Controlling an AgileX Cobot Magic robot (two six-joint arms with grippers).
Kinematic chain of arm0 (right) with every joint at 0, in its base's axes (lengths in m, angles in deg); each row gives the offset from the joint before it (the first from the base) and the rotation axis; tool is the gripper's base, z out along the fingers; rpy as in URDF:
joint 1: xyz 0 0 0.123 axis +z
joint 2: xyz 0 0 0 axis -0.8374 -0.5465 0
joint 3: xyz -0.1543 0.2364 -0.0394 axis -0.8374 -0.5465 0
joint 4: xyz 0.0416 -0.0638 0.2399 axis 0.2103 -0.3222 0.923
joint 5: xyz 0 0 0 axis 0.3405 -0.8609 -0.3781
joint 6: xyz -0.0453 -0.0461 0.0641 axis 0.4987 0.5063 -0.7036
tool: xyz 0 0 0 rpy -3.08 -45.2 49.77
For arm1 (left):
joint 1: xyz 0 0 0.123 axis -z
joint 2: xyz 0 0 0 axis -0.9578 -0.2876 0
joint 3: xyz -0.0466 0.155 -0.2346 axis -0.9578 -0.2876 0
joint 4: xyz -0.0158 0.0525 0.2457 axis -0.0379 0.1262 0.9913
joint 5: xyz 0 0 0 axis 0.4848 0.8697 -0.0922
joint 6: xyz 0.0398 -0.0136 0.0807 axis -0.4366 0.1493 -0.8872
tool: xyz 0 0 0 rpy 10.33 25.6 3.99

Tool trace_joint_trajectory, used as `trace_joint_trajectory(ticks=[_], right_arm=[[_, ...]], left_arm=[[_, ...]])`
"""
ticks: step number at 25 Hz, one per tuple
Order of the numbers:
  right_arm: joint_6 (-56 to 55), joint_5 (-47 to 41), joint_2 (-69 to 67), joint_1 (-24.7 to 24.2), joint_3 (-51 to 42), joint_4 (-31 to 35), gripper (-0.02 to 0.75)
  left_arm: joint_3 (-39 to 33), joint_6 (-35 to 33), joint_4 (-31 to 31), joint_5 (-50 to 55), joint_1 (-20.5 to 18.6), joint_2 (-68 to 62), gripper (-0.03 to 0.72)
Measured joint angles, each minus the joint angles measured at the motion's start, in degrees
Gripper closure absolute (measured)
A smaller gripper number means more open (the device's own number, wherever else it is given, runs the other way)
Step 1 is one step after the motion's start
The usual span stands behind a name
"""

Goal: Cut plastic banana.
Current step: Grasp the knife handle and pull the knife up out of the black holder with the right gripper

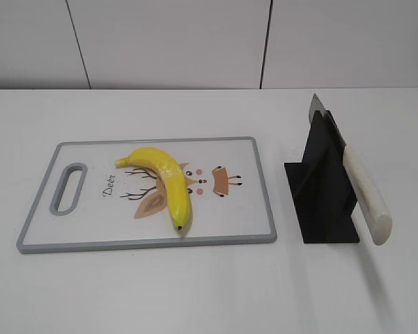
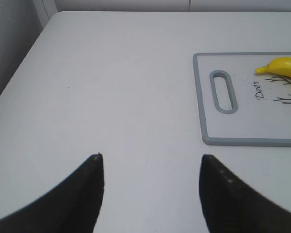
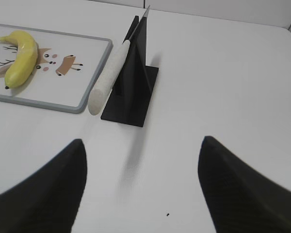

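The knife has to cut the plastic banana point(image 1: 164, 181), so next I will grab the knife by its white handle point(image 1: 366, 198) with my right gripper.
The glossy yellow plastic banana point(image 1: 164, 181) lies on a white cutting board point(image 1: 90, 223) with a grey rim and a deer picture. It also shows in the right wrist view point(image 3: 20, 57), and its stem end shows in the left wrist view point(image 2: 281, 68). A knife with a white handle point(image 1: 366, 198) rests slanted in a black stand point(image 1: 320, 195), right of the board. My left gripper point(image 2: 150, 160) is open and empty over bare table, left of the board point(image 2: 208, 121). My right gripper point(image 3: 141, 145) is open and empty, nearer than the stand point(image 3: 133, 82) and knife point(image 3: 109, 77).
The white table point(image 1: 209, 292) ends at a pale panelled wall point(image 1: 195, 42) at the back. The board has a handle slot point(image 1: 68, 188) at its left end. The table's left edge shows in the left wrist view point(image 2: 19, 63). Neither arm shows in the exterior view.
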Motion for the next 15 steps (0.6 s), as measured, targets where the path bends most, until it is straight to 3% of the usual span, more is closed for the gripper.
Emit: trace_joint_trajectory(ticks=[7,15], right_arm=[[-0.1,-0.1,-1.2,0.0,0.7,-0.2,0.190],[-0.6,-3.8,-19.3,0.0,8.7,-0.9,0.191]], left_arm=[[0.0,0.0,0.0,0.0,0.0,0.0,0.101],[0.0,0.0,-0.1,0.0,0.0,0.0,0.099]])
